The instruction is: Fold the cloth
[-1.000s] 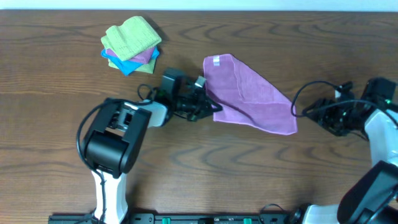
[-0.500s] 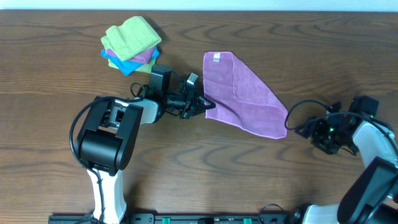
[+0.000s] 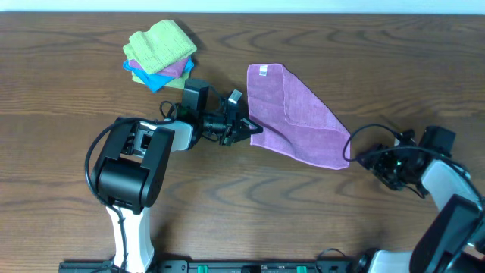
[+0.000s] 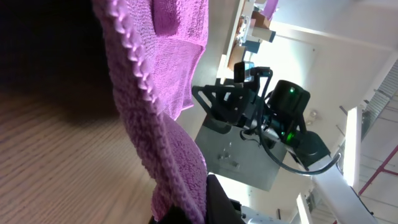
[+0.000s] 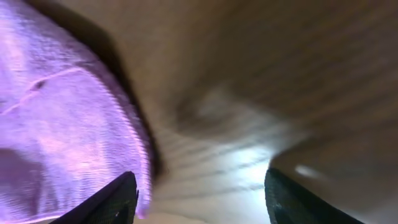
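I will next grab the cloth's loose near corner (image 3: 345,165) (image 5: 141,209) with my right gripper, opposite my left gripper's corner. Both grippers will then carry the cloth's near edge to spread it out flat.
The lilac cloth (image 3: 299,114) lies partly folded on the table, its white label (image 3: 263,72) at the far edge. My left gripper (image 3: 252,130) is shut on the cloth's near left corner and holds it just above the wood. In the left wrist view the cloth (image 4: 165,93) rises from the jaws of the left gripper (image 4: 198,208). My right gripper (image 3: 366,159) stands open just right of the cloth's lower right corner. Seen from the right wrist, the cloth (image 5: 62,124) reaches the left finger (image 5: 109,202); bare wood fills the gap of the right gripper (image 5: 199,205).
A stack of folded cloths (image 3: 160,53), lime green on top with pink and blue beneath, sits at the back left. The brown wooden table (image 3: 61,114) spreads all round. A black cable (image 3: 379,130) loops beside the right arm.
The left gripper drew the cloth's corner leftward, and the near part of the cloth swung left with it, while the far edge stayed nearly in place. The right gripper moved in toward the cloth's right corner.
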Available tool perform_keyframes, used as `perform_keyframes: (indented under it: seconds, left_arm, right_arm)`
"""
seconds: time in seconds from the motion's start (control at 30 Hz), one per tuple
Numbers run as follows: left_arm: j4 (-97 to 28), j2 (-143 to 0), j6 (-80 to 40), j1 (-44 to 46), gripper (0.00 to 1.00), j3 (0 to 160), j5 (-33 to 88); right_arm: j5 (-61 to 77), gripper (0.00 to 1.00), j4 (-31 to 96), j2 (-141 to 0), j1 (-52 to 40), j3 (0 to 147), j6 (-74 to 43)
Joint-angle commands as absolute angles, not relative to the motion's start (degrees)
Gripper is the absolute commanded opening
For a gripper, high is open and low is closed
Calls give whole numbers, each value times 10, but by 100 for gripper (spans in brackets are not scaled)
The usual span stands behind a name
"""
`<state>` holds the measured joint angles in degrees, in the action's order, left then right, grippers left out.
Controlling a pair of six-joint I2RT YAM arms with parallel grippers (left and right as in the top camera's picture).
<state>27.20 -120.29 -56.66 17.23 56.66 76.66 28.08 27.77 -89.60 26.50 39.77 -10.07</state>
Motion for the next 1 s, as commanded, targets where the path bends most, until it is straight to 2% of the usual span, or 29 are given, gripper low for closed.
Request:
perform_keyframes:
  seconds: [0.0, 0.37, 0.8, 0.97]
  left_arm:
    - [273, -1213, -552, 168, 6, 568, 781]
    - [273, -1213, -552, 168, 6, 568, 780]
    - [273, -1213, -557, 168, 6, 568, 780]
    - [273, -1213, -557, 168, 6, 568, 782]
  right_arm:
    - [332, 66, 267, -904, 265, 374, -114]
    - [380, 66, 254, -936, 264, 367, -118]
    - [393, 64, 158, -1034, 209, 367, -162]
    - [392, 57, 130, -1056, 190, 367, -168]
